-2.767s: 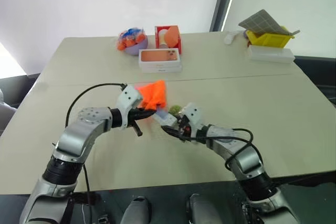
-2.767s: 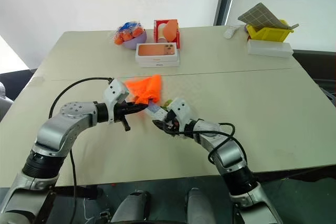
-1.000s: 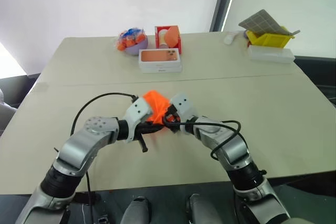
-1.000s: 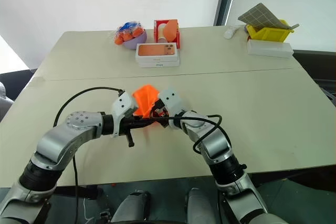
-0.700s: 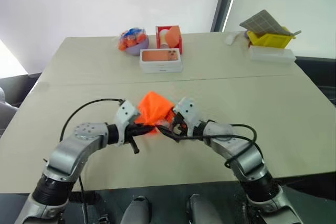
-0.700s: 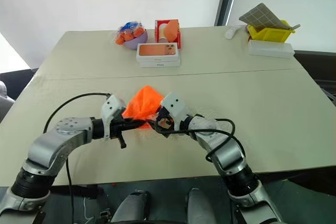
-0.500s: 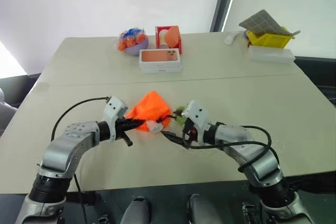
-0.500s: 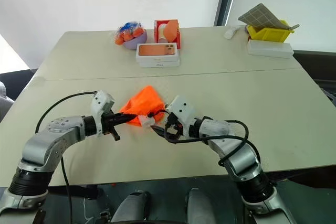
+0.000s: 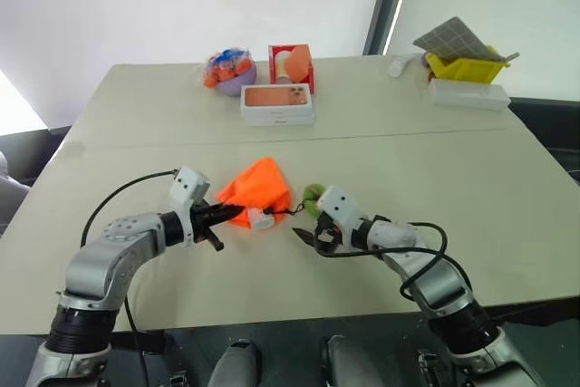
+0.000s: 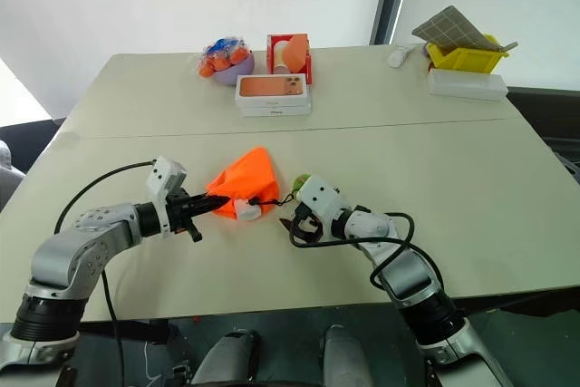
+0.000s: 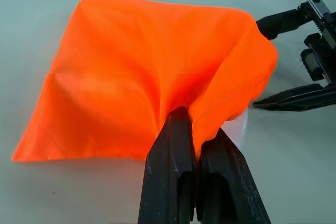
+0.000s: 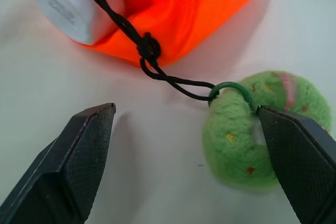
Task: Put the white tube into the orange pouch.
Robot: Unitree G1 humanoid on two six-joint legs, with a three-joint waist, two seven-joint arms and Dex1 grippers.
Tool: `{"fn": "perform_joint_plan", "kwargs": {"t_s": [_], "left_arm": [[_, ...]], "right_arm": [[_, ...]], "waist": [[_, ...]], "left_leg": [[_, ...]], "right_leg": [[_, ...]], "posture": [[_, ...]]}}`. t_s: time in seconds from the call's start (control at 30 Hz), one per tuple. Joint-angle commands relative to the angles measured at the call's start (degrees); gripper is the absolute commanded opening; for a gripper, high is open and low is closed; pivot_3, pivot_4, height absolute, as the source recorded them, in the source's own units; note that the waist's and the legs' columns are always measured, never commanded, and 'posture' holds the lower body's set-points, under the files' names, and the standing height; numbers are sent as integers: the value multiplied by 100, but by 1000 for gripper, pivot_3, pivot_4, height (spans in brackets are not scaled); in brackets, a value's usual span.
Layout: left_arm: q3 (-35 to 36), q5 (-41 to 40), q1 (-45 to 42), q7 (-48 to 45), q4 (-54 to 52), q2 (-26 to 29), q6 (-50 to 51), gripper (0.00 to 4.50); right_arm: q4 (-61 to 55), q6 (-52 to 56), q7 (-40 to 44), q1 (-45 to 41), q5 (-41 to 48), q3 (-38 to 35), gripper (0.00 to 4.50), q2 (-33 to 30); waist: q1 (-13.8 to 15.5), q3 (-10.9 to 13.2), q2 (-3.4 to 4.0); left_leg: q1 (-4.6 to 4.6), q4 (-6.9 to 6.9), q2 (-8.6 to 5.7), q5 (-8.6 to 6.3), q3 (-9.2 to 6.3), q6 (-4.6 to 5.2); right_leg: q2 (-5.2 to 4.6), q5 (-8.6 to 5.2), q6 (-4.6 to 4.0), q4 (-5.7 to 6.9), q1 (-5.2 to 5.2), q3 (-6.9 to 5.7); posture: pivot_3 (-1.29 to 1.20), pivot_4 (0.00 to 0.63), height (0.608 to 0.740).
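Observation:
Next, my right gripper grabs the fuzzy green ring by its plush body [image 12: 236, 145] to draw on the orange pouch's cord [image 12: 149, 51].
The orange pouch [image 9: 256, 189] lies on the table between my two arms. My left gripper [image 9: 234, 214] is shut on a fold of its fabric near the mouth, and the wrist view shows both fingers [image 11: 176, 150] pinching the cloth. The white tube [image 12: 67, 4] sits in the pouch mouth with one white end [image 9: 264, 219] sticking out. A black cord [image 12: 152, 59] runs from the mouth to a fuzzy green ring [image 12: 251, 137] lying on the table. My right gripper [image 9: 306, 235] hovers open just to the right of the mouth, holding nothing, its fingers [image 12: 79, 166] spread wide.
At the back of the table [image 9: 471, 178] are a white phone box [image 9: 277, 104], a red-and-white box [image 9: 291, 63] and a bowl of orange things [image 9: 228, 71]. A yellow bin [image 9: 464, 64] and a long white case [image 9: 467, 93] stand at the back right.
My right gripper has let go of the tube and drawn back to the right from the pouch mouth, leaving the tube inside. My left gripper has pulled the pouch leftwards.

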Motion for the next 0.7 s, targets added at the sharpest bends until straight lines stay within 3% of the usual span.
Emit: {"fn": "perform_joint_plan", "kwargs": {"t_s": [0.03,0.1,0.33,0.7], "left_arm": [[158,-149,-16,5,-203,25,-5,0],[117,-175,-32,18,-206,10,-5,0],[-34,-270,-154,20,-220,-44,46,0],[6,-444,-210,62,-439,-50,244,0]], "right_arm": [[-529,-93,404,114,335,-192,4232,-96],[-840,66,753,252,689,-246,3650,-177],[-1022,701,928,23,1079,-61,43,73],[366,617,107,-696,460,285,43,1094]], "waist": [[3,0,0],[13,0,0],[-6,0,0],[-6,-1,-2]], "left_leg": [[0,0,0,0,0,0],[0,0,0,0,-1,0],[3,1,0,0,-1,0],[-2,0,-1,0,0,0]], "right_leg": [[0,0,0,0,0,0],[0,-4,6,0,2,0],[0,-4,6,0,2,0],[0,10,-16,-3,-2,0]], "posture": [[0,150,740],[0,150,740],[0,150,740],[0,150,740]]}}
